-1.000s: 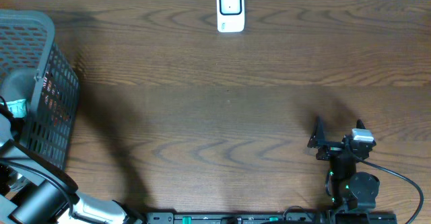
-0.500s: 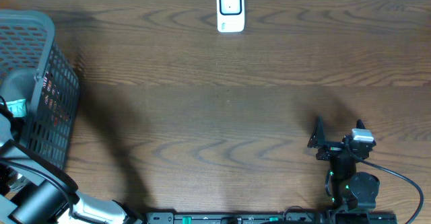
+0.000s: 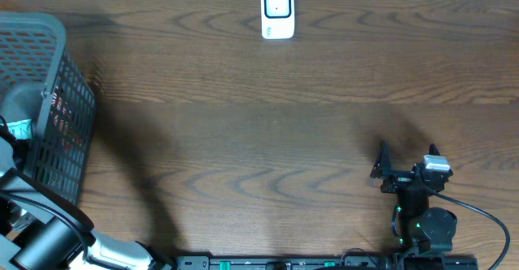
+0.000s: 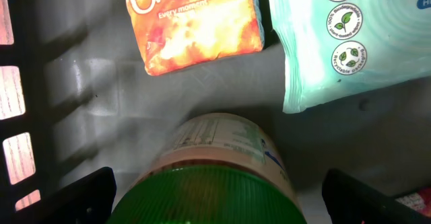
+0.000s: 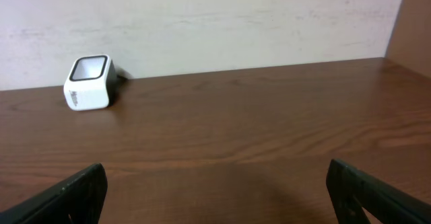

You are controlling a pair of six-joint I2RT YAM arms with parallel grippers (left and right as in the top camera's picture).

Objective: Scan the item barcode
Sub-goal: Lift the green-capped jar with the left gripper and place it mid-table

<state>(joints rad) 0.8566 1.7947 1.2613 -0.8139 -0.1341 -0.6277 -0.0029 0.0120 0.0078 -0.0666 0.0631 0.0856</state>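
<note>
The pale label should stay uncovered for scanning, so my left gripper should next take hold of the jar (image 4: 225, 143) by the green lid end (image 4: 208, 196).
In the left wrist view, a jar (image 4: 225, 143) with a pale label and a ribbed green lid (image 4: 202, 194) stands on the grey floor of the basket (image 4: 101, 103). My left gripper (image 4: 219, 200) is open, one finger on each side of the lid with a gap at both sides. No barcode shows on the jar from here. The white scanner (image 3: 277, 12) stands at the table's far edge, also seen in the right wrist view as the scanner (image 5: 87, 83). Near the front right, my right gripper (image 3: 407, 153) is open and holds nothing.
The dark mesh basket (image 3: 57, 100) fills the left end of the table, with my left arm reaching into it. Inside lie an orange packet (image 4: 192, 22) and a teal wipes pack (image 4: 350, 42) beyond the jar. A wall runs behind the scanner.
</note>
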